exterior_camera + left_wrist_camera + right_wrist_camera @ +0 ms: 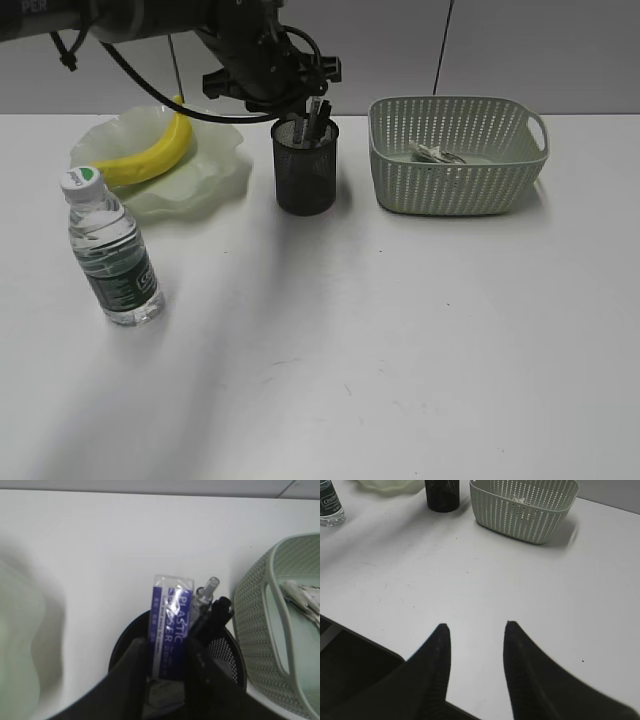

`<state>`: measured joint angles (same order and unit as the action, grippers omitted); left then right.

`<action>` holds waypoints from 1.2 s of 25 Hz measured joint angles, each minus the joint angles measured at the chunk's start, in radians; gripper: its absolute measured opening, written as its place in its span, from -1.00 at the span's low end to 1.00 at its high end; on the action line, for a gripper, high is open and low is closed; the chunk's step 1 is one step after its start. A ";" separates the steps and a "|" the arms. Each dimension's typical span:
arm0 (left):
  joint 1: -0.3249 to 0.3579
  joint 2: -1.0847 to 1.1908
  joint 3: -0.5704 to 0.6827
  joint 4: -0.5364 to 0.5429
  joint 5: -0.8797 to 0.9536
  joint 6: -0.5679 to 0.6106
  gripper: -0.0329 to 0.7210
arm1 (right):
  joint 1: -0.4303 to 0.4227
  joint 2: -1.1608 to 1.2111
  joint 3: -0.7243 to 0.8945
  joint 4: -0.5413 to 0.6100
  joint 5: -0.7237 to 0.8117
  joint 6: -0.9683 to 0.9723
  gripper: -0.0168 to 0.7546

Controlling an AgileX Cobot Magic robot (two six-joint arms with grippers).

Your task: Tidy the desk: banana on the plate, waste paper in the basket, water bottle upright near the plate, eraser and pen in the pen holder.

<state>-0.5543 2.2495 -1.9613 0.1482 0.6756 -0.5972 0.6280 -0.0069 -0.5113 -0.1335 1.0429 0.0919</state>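
My left gripper must release the eraser inside the pen holder's opening.
My left gripper is shut on the blue-sleeved eraser and holds it in the mouth of the black mesh pen holder. A pen stands in the holder beside the eraser. The banana lies on the pale green plate. The water bottle stands upright in front of the plate. The waste paper lies in the sage green basket. My right gripper is open and empty above the desk's near edge.
The basket stands just right of the pen holder, and the plate is to its left. In the right wrist view the bottle, pen holder and basket line the far side of the white desk.
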 joint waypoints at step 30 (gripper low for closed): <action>-0.002 -0.199 0.001 0.049 0.324 0.029 -0.02 | 0.000 0.000 0.000 0.000 -0.001 0.000 -0.19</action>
<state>-0.5562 2.0508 -1.9607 0.1973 0.9993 -0.5687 0.6280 -0.0069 -0.5113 -0.1335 1.0419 0.0919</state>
